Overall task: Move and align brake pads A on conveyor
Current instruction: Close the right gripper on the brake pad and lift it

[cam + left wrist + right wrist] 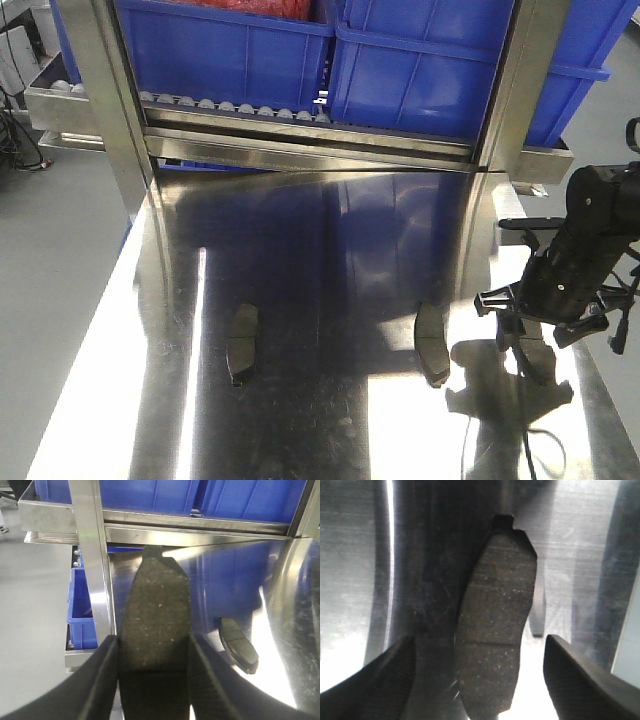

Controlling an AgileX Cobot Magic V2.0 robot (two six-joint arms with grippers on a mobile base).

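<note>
My right gripper grabs the brake pad between its fingers by the pad's long edges next, to move it onto the conveyor.
My left gripper [154,675] is shut on a dark grey brake pad [157,605], which sticks out forward between the fingers above the steel tabletop's left edge. Another pad [239,644] lies on the steel to its right. My right gripper [480,680] is open, its fingers [375,680] standing wide on both sides of a pad [495,625] that lies flat on the steel. In the front view three pads [243,343] [432,343] rest on the tabletop, and the right gripper [528,350] points down at the right. The left gripper is outside that view. A steel roller rack is in view at the back, under the blue bins.
The shiny steel tabletop [330,250] reflects light strongly. The steel roller rack [300,130] with blue bins [420,70] stands behind it, its upright posts [115,110] at the table's far corners. A smaller blue bin [82,605] sits lower, left of the table.
</note>
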